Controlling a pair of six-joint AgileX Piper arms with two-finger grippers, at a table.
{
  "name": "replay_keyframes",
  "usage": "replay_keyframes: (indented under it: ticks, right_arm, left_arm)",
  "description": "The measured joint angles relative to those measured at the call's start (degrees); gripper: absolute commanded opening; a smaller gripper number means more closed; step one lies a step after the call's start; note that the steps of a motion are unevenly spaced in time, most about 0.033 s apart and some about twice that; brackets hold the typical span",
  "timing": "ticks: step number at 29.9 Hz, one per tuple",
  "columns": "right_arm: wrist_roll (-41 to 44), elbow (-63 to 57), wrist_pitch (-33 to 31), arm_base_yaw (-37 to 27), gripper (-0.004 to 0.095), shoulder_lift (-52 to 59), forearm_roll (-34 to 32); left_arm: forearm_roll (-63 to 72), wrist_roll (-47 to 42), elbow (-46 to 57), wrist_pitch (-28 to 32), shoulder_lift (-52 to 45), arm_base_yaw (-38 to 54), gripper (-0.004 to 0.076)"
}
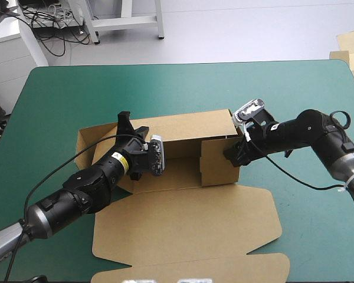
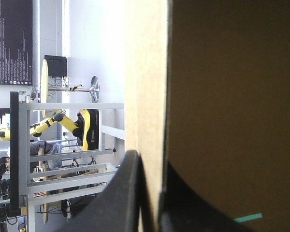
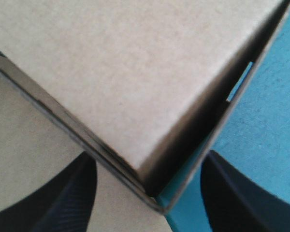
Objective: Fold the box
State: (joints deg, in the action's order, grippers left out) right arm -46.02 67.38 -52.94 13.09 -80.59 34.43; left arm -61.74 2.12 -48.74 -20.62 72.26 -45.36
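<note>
I will next grab the box by its end's upper edge point(image 3: 227, 113) with my right gripper, so the box's flat lid stays free to fold over.
The brown box point(image 1: 183, 218) lies mid-table, its back and right-end walls raised and its lid flat toward the near edge. My left gripper point(image 1: 125, 122) stands at the box's left end, pinching an upright wall. In the left wrist view the black fingers point(image 2: 133, 193) are all but shut with the board's edge point(image 2: 145, 96) between them. My right gripper point(image 1: 233, 155) is at the box's right end. In the right wrist view its fingers point(image 3: 72, 193) stand wide apart, open, with a raised corner of the box point(image 3: 135, 72) between them.
Bare teal-green cover point(image 1: 76, 88) lies behind the box and to both sides. More pale brown board point(image 1: 351, 47) shows beyond the table's far right corner. A slot in the box wall point(image 3: 239, 82) shows the cover through it.
</note>
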Motion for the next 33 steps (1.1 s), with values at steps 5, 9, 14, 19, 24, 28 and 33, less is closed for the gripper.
replay_keyframes:
  ticks: [5, 9, 14, 19, 24, 28, 33]
  right_arm:
    - [0.0, 0.0, 0.87, 0.0, 0.0061, 0.0, -0.86]
    - [0.19, 0.0, 0.86, 0.0, -0.0018, 0.0, -0.6]
    - [0.72, 0.0, 1.42, 0.0, 0.0006, 0.0, -0.6]
    - [4.84, -0.05, 4.44, 0.0, 0.0004, 0.17, -1.78]
    - [11.23, -0.04, 11.65, 0.0, 0.0004, 0.17, -7.55]
    - [17.45, -0.04, 15.82, 0.0, 0.0004, 0.17, -11.48]
    - [25.02, -0.11, 21.4, 0.0, 0.0004, 0.17, -16.17]
  left_arm:
    - [0.0, 0.0, 0.0, 0.18, 0.0, 0.0, 0.0004]
    - [0.0, 0.0, 0.0, 0.36, 0.02, 0.0, 0.0004]
    - [0.0, 0.0, 0.0, 1.01, 0.07, 0.0, 0.0005]
    - [0.62, -0.59, -0.6, 2.17, 0.07, 0.05, 0.0151]
    - [4.71, -4.99, -2.8, 9.28, -0.17, -1.14, 0.0442]
    - [5.15, -6.33, -5.93, 11.09, -1.84, -4.77, 0.0548]
    - [5.51, -7.59, -9.56, 6.38, -2.74, -10.0, 0.0548]
